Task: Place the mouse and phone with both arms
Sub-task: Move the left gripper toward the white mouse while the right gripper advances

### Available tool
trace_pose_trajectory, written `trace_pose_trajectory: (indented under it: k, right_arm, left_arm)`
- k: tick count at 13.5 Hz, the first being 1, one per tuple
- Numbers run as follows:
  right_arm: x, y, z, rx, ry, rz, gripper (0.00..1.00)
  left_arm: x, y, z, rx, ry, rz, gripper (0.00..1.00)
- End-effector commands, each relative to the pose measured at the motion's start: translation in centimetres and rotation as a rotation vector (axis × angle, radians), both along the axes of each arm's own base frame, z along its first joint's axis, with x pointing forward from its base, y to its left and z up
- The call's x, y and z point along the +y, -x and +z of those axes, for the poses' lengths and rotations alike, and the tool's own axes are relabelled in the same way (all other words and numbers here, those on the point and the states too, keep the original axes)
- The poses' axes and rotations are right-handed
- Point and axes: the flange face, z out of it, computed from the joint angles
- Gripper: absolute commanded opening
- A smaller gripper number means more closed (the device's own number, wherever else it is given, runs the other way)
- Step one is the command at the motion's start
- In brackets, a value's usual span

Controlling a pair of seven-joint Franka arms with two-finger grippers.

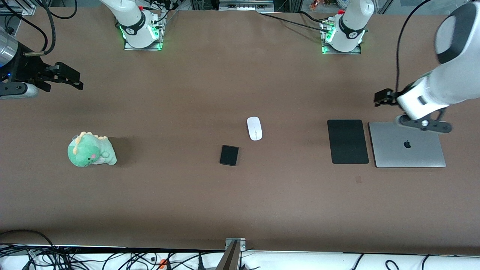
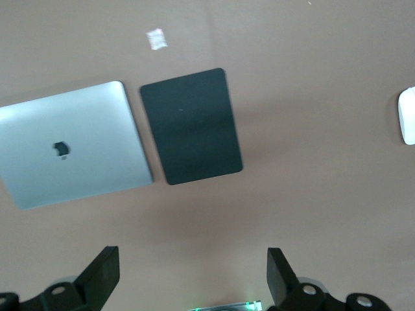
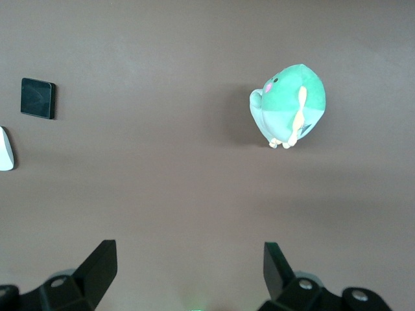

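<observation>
I should place the mouse on the black mouse pad (image 1: 347,141), so next I need to grab the white mouse's (image 1: 254,128) long sides with my left gripper.
The white mouse (image 1: 254,128) lies near the middle of the table. The black phone (image 1: 229,155) lies flat close by, nearer to the front camera. My left gripper (image 1: 381,98) is open and empty, up over the table at the left arm's end, by the laptop's edge. Its wrist view (image 2: 192,259) shows the mouse (image 2: 407,115) at the picture's edge. My right gripper (image 1: 69,78) is open and empty, up over bare table at the right arm's end. Its wrist view (image 3: 189,256) shows the phone (image 3: 37,98) and part of the mouse (image 3: 5,149).
A black mouse pad (image 1: 347,141) lies toward the left arm's end, with a closed silver laptop (image 1: 407,144) beside it; both show in the left wrist view (image 2: 191,125) (image 2: 71,144). A green plush dinosaur (image 1: 91,150) sits toward the right arm's end.
</observation>
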Motion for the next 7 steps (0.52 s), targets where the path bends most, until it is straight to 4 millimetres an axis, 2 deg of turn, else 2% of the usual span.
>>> trace_pose_trajectory:
  k: [1,2,4,6,7]
  right_arm:
    - [2.5,-0.2,-2.0,0.029,-0.032,0.042,1.00]
    - [3.5,-1.2,-3.4,0.027,-0.050,0.048,1.00]
    - [5.8,-2.6,-5.8,0.021,-0.055,0.076,1.00]
    - [5.7,-2.9,-6.1,0.018,-0.054,0.088,1.00]
    - [5.7,-2.9,-6.2,0.020,-0.053,0.088,1.00]
  left_arm:
    - [-5.3,-2.6,-4.8,-0.017,0.027,0.017,1.00]
    - [-7.1,-3.7,-6.8,-0.049,0.050,0.061,1.00]
    - [-11.8,-4.4,-11.5,-0.069,0.060,0.032,1.00]
    - [-17.1,-4.4,-15.0,-0.126,0.075,0.042,1.00]
    - [-19.1,-4.3,-16.6,-0.147,0.076,0.080,1.00]
